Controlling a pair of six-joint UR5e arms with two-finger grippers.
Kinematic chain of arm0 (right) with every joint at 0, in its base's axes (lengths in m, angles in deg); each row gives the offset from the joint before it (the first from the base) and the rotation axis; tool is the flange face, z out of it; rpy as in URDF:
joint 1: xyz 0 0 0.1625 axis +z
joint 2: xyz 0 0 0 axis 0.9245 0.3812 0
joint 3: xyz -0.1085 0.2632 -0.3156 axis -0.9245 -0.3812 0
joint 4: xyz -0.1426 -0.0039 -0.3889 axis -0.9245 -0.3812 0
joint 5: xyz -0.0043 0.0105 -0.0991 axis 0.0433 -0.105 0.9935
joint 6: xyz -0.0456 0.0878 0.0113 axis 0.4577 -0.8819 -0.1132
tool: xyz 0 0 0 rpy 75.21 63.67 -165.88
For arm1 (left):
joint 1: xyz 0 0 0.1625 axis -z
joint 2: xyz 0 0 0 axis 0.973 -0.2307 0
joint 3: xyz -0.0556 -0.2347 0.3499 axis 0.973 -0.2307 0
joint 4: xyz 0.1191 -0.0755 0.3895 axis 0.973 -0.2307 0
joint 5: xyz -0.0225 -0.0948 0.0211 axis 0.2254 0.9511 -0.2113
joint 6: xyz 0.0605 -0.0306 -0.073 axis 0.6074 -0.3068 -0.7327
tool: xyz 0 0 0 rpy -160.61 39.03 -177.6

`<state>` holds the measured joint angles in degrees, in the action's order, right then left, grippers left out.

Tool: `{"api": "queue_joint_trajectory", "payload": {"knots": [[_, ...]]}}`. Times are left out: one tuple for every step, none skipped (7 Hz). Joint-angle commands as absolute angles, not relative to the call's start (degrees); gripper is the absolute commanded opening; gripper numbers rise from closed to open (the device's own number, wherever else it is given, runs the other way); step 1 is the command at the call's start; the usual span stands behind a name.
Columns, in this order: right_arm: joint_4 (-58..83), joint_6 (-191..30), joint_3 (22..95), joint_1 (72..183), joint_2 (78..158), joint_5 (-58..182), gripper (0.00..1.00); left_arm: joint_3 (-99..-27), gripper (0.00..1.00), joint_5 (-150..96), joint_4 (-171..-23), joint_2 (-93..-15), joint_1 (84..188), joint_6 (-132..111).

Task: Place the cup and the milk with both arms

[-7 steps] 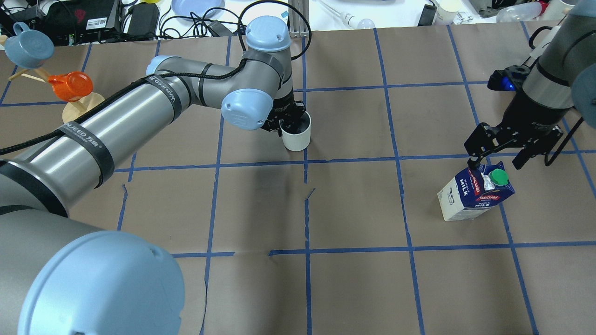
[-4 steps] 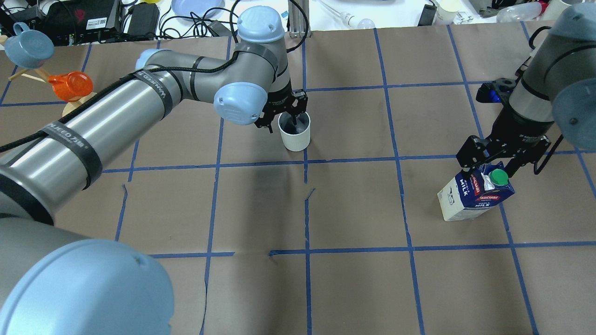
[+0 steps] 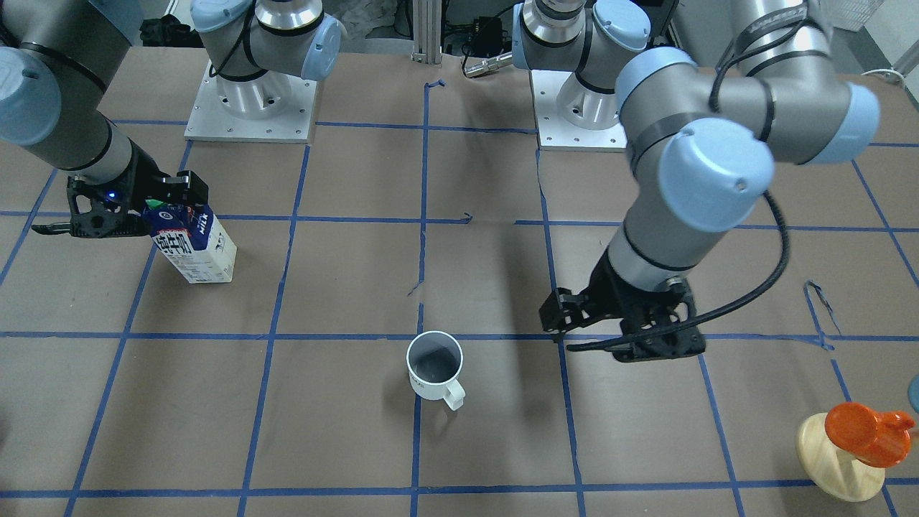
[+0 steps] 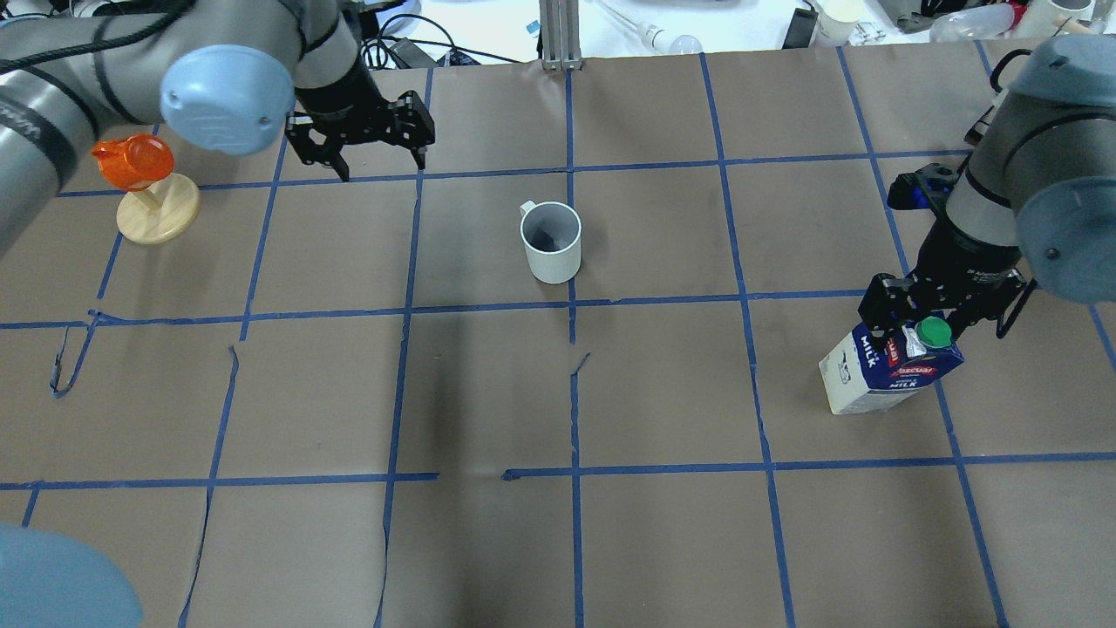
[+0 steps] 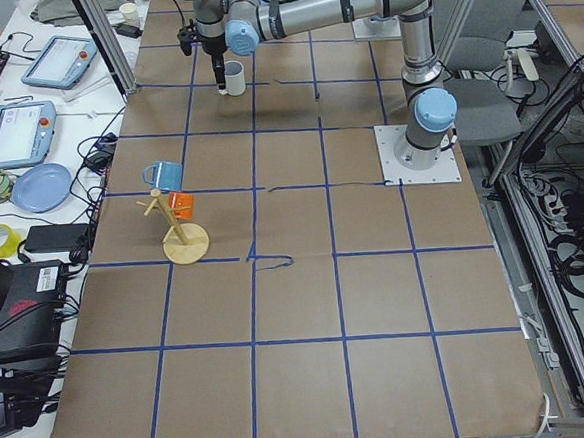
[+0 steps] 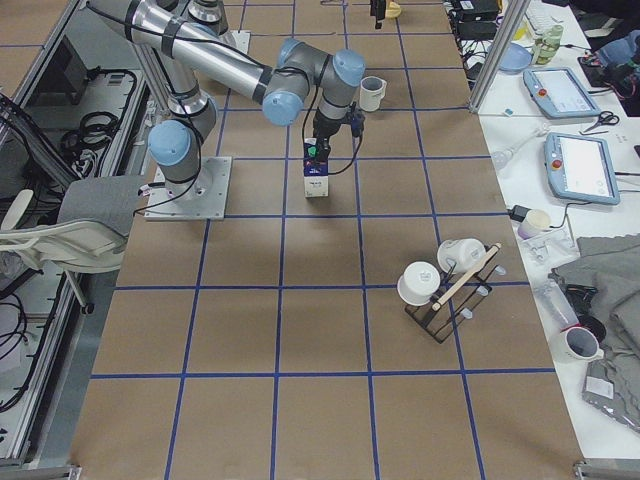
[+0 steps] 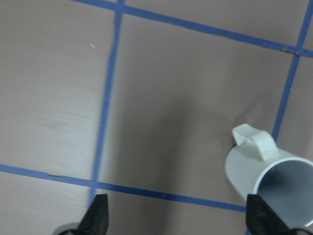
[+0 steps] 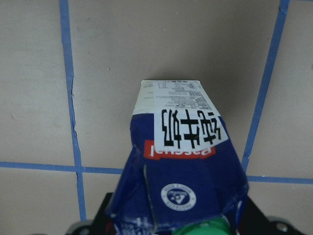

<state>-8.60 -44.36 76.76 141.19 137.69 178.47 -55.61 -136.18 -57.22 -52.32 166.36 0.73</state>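
My right gripper is to grab the milk by its top with the green cap [image 3: 176, 211] next. Then it can place the milk beside the cup [image 3: 435, 366].
The white cup [image 4: 551, 244] stands upright on the brown table, handle towards the far left; it also shows in the front view [image 3: 434, 368]. My left gripper [image 4: 362, 148] is open and empty, well to the cup's left and apart from it. In the left wrist view the cup [image 7: 274, 178] sits at the lower right, outside the open fingers [image 7: 100, 215]. The milk [image 4: 889, 366] stands on the table at the right. My right gripper [image 4: 917, 321] is open, with a jaw on either side of the carton's top [image 8: 186, 161].
An orange cup on a pale wooden stand [image 4: 144, 179] is at the far left, near the left arm. Cables, a plate and bottles lie beyond the table's far edge [image 4: 697, 54]. A rack with white cups [image 6: 445, 285] stands farther along the table.
My left gripper has let go of the cup's rim and drawn away to the far left. The right gripper has come down over the carton's top. Cup and milk have stayed in place.
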Motion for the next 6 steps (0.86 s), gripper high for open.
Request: {"api": "queue_joint_trajectory", "payload": {"knots": [[-8.6,-44.3,76.6,141.2,137.7,178.8,0.62,-55.6,1.00,-136.5,-65.2,-44.8,162.9,9.4],[-8.6,-44.4,76.6,141.2,137.7,178.9,0.60,-55.9,1.00,-136.5,-65.8,-41.2,163.1,9.4],[-8.6,-44.5,76.5,141.2,137.7,179.1,0.59,-57.0,1.00,-136.7,-66.6,-37.4,163.1,9.2],[-8.5,-44.7,76.2,141.2,137.7,179.0,0.59,-57.7,1.00,-136.7,-67.0,-35.5,163.2,8.8],[-8.4,-45.1,75.1,141.3,137.5,178.6,0.59,-58.8,1.00,-136.8,-67.1,-35.6,163.2,5.9],[-7.6,-45.4,71.8,141.5,137.0,178.2,0.59,-58.3,1.00,-138.6,-67.0,-35.1,163.0,5.9]]}}
